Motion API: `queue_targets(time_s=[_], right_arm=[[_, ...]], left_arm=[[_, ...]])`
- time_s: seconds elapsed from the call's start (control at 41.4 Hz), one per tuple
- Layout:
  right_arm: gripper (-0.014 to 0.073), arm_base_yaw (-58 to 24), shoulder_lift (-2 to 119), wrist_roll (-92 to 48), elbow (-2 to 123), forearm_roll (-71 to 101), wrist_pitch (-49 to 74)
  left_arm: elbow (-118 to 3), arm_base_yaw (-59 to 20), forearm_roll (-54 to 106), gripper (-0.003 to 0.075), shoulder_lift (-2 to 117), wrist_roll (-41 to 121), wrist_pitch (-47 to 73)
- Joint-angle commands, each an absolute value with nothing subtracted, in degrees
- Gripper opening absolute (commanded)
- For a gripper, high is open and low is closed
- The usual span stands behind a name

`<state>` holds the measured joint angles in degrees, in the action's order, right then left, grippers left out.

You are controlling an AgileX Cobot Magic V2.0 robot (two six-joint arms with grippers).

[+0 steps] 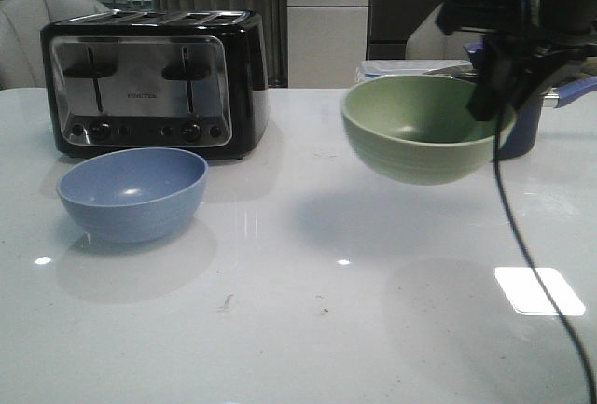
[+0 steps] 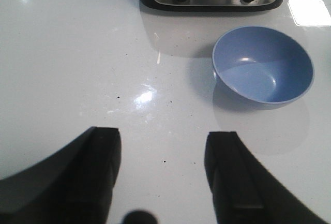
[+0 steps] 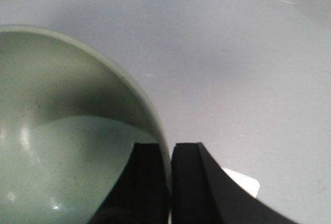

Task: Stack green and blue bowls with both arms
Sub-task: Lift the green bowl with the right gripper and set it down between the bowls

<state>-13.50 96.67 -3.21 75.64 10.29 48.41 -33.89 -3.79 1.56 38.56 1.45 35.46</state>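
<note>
My right gripper keeps hold of the green bowl for now, until it is lowered: in the front view the green bowl's base (image 1: pixel 424 178) hangs above the white table.
The blue bowl (image 1: pixel 132 193) sits upright on the white table at the left, in front of the toaster; it also shows in the left wrist view (image 2: pixel 262 67). The green bowl (image 1: pixel 420 127) hangs in the air at the right, above the table, and casts a shadow below. My right gripper (image 1: pixel 487 96) is shut on its right rim; in the right wrist view one finger is inside the green bowl (image 3: pixel 62 157) and one outside, my right gripper (image 3: pixel 170 154) pinching the wall. My left gripper (image 2: pixel 163 157) is open and empty above bare table, short of the blue bowl; it is out of the front view.
A black and chrome toaster (image 1: pixel 154 80) stands at the back left, right behind the blue bowl. A dark navy pot (image 1: pixel 522 119) with a handle stands behind the green bowl at the right. A black cable (image 1: pixel 522 255) hangs from the right arm.
</note>
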Motion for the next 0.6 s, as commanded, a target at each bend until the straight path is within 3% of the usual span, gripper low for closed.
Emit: queue_targets(time_s=[0.0,0.193,0.435,0.58], right_arm=[[0.0052,-18.5,93.9,-4.2,76.9,11.0,47.5],[0.0052,-25.0,96.9,-4.2,76.8,11.0,47.4],[0.0053,-26.0,102.8,-4.2,76.8,11.0,44.9],[0.0141,-26.0,104.8,-4.2,76.8,11.0,42.7]], left_arm=[[-35.8,-4.2,1.7,0.0421,38.8,1.3,31.0],[-35.8,-4.2,1.7,0.0421,38.8,1.3,31.0],[-35.8,-4.2,1.7,0.0421,38.8,1.3,31.0],[-35.8,-4.2,1.7,0.0421,38.8,1.3,31.0]])
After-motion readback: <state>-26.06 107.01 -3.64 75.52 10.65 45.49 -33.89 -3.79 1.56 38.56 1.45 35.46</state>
